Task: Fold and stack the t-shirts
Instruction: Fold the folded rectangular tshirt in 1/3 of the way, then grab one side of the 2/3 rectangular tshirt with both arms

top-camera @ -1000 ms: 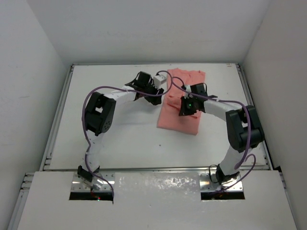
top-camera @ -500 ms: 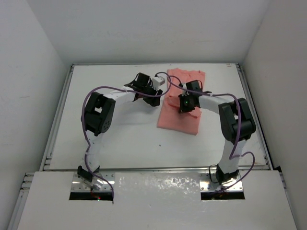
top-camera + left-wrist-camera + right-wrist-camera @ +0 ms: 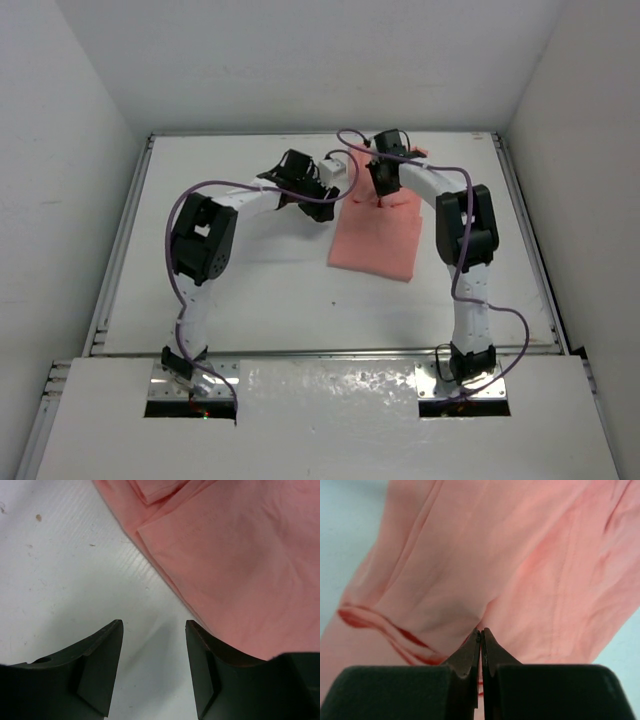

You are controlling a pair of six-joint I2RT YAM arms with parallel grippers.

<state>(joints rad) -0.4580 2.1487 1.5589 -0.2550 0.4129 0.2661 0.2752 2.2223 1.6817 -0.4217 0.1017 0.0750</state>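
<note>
The other near-edge corner of the t-shirt should be taken by my right gripper so the t-shirt can be folded evenly. My left gripper will grab the salmon-pink t-shirt (image 3: 375, 240) by its near-edge corner next.
The salmon-pink t-shirt (image 3: 375, 240) lies partly folded at the far middle-right of the white table (image 3: 250, 280). My right gripper (image 3: 382, 192) is over its far part, jaws closed, pinching a raised fold of the cloth (image 3: 470, 555) at the tips (image 3: 480, 630). My left gripper (image 3: 325, 203) is open and empty just off the shirt's left edge. In the left wrist view it (image 3: 154, 625) hovers over bare table, with the shirt's edge (image 3: 240, 570) to the right of the right finger.
White walls enclose the table on three sides, and a raised rail (image 3: 120, 240) runs along the left edge. Purple cables (image 3: 200, 190) loop off both arms. The shirt lies close to the back wall.
My right gripper has moved from the middle of the shirt toward the far end, shut on the cloth. The left arm has barely moved.
</note>
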